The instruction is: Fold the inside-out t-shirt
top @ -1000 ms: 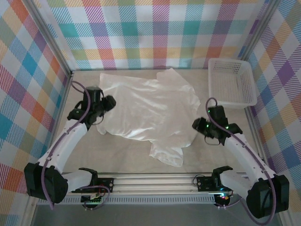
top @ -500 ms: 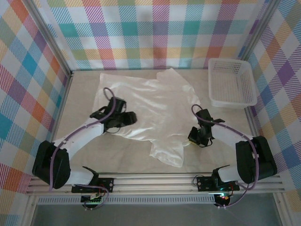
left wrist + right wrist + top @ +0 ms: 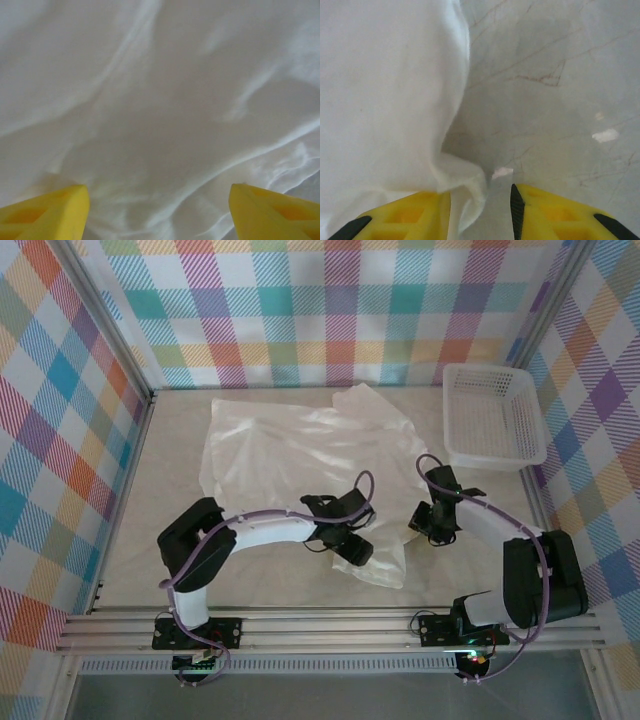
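Note:
The right gripper grabs its loose edge on the basket side next, to fold the t-shirt from opposite sides.
The white t-shirt lies spread and wrinkled across the middle of the table, its near end bunched toward the front right. My left gripper reaches across onto that near end. In the left wrist view it is open, its yellow fingers wide apart over the cloth. My right gripper is at the shirt's right edge. Its fingers stand open, with a fold of the shirt's edge between them, loose against the left finger. No dark patch is visible.
A white mesh basket stands at the back right, clear of the shirt. Bare marbled table lies left of the shirt and under the right gripper. Plaid walls close in the back and sides.
My left arm has swung from the shirt's left side across to its near right end, and the shirt's near edge has shifted right. My right gripper moved in to the shirt's right edge.

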Controlling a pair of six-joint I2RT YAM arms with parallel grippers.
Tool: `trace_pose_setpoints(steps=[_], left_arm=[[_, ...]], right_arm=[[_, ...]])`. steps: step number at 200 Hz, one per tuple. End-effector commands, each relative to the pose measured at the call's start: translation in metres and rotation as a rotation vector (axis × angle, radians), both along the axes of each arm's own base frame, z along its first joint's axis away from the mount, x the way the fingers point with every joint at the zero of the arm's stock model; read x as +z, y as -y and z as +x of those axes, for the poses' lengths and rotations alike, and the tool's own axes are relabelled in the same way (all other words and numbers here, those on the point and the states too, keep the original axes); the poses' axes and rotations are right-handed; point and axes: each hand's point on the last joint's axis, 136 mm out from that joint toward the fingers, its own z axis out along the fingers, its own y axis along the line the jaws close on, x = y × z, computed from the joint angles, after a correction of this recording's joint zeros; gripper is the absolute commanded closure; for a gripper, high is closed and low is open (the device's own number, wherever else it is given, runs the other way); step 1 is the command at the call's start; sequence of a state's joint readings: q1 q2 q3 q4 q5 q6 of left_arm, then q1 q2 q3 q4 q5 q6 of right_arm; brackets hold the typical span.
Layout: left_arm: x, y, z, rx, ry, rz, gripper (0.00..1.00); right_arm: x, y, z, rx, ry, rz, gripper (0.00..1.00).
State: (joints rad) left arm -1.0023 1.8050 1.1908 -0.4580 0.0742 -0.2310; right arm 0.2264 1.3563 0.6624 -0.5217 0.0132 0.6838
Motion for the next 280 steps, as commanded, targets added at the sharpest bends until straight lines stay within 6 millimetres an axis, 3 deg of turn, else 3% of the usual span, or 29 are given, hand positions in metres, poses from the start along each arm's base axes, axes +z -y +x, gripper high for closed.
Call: trace_pose_setpoints(steps=[1,29,44,60,83,98,123,144,181,215,280], left_arm=[[0.066,-0.014,0.033,0.106,0.154,-0.162,0.25],[0.095,-0.06,0.056,0.286,0.216,-0.273,0.24],[0.102,-0.099,0.07,0.44,0.242,-0.282,0.24],[0.096,-0.155,0.077,0.636,0.251,-0.201,0.23],[0.068,-0.249,0.065,0.966,0.185,0.06,0.28],[0.045,-0.283,0.052,1.065,0.083,0.218,0.36],[0.019,-0.297,0.039,1.104,-0.003,0.381,0.47],[0.007,-0.306,0.035,1.162,-0.017,0.422,0.49],[0.004,-0.315,0.049,1.202,0.0,0.34,0.5],[0.0,-0.327,0.052,1.216,-0.01,0.357,0.68],[0.002,-0.318,0.071,1.199,0.016,0.233,0.58]], right_arm=[[0.0,-0.006,-0.009,-0.031,0.001,0.061,0.64],[-0.01,-0.012,-0.001,-0.018,-0.014,0.077,0.66],[-0.014,-0.012,0.002,-0.015,-0.036,0.07,0.81],[-0.008,-0.009,0.007,-0.02,-0.006,0.051,1.0],[0.014,0.002,0.012,-0.056,0.087,0.013,1.0],[0.027,0.002,0.015,-0.062,0.137,0.022,1.0],[0.037,-0.004,0.02,-0.053,0.153,0.054,1.0],[0.037,-0.006,0.021,-0.037,0.141,0.061,1.0],[0.036,-0.009,0.019,-0.019,0.137,0.073,1.0],[0.037,-0.008,0.018,-0.011,0.134,0.063,1.0],[0.033,-0.01,0.017,-0.005,0.121,0.076,1.0]])
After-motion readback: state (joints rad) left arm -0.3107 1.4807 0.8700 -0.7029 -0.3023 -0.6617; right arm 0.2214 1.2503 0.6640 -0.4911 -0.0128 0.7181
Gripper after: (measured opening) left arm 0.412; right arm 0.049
